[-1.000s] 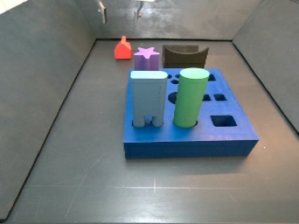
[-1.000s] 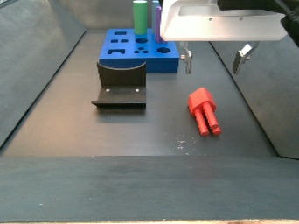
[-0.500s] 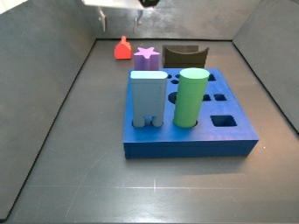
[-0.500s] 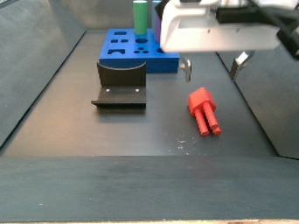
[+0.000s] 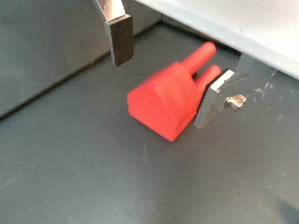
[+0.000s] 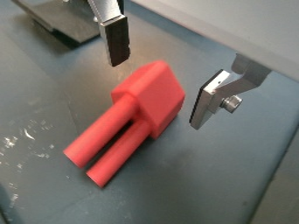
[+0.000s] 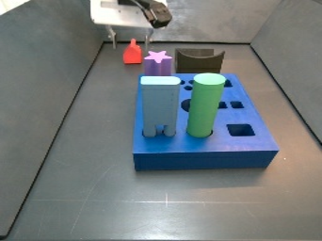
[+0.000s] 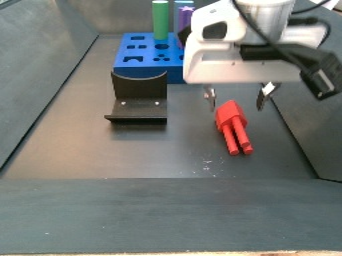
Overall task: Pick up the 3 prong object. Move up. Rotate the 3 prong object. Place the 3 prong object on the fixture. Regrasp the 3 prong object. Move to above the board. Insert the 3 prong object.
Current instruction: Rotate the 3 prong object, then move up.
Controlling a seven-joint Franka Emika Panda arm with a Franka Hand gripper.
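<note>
My gripper grabs the 3 prong object by its thick end (image 7: 132, 56) (image 5: 163, 108) next, to leave the prongs free for insertion.
The 3 prong object (image 8: 234, 126) is a bright red block lying flat on the dark floor, also seen in a side view (image 7: 131, 53). Both wrist views show it under the gripper (image 5: 167, 70) (image 6: 162, 74), prongs pointing away from its block end (image 6: 155, 90). The gripper (image 8: 238, 94) is open and low, one finger (image 6: 114, 39) on each side of the block end; one finger (image 5: 215, 92) is very near it. The fixture (image 8: 138, 104) (image 7: 198, 59) stands beside the blue board (image 8: 150, 58) (image 7: 201, 141).
On the board stand a green cylinder (image 7: 205, 104) (image 8: 160, 18), a pale blue block (image 7: 158, 105) and a purple star-topped peg (image 7: 157, 62). Grey walls (image 7: 75, 66) enclose the floor, and one wall runs close behind the red piece.
The gripper has come down from near the top of the side views and now straddles the red piece. The red piece has not moved.
</note>
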